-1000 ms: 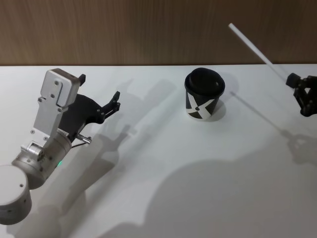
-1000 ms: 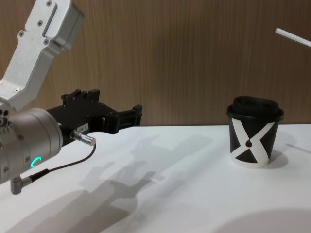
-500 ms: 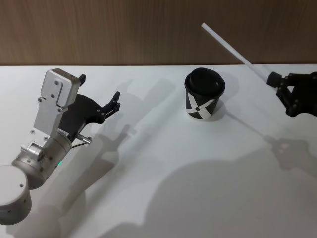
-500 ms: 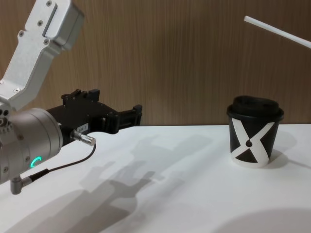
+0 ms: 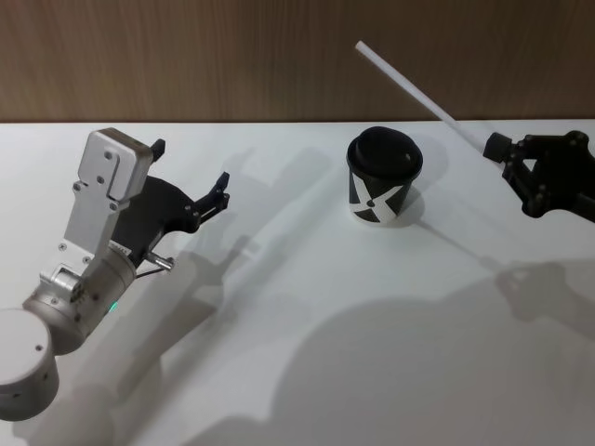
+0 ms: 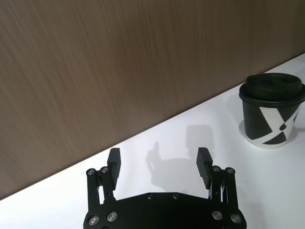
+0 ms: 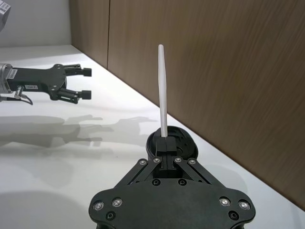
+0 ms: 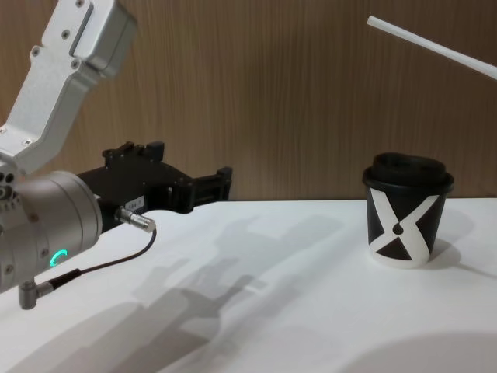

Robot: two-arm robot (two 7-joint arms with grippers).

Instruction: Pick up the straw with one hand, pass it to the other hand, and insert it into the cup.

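Next, my left gripper grabs the straw by its bare middle, since my right gripper's shut fingers cover the straw's lower end.
The long white straw is held in the air by my right gripper, which is shut on its lower end at the right of the table. The straw slants up and to the left, passing above and behind the cup. The black cup with a white X and a domed lid stands upright on the table, right of centre. In the right wrist view the straw rises from the closed fingers with the cup's lid just beyond. My left gripper hovers open over the table's left side, far from the cup.
A brown wood-grain wall runs along the back edge of the white table. A thin dark cable loops from my left wrist.
My right gripper has carried the straw leftward, toward the cup, so the straw's free end now reaches about as far left as the left edge of the cup's lid. The left arm has hardly moved.
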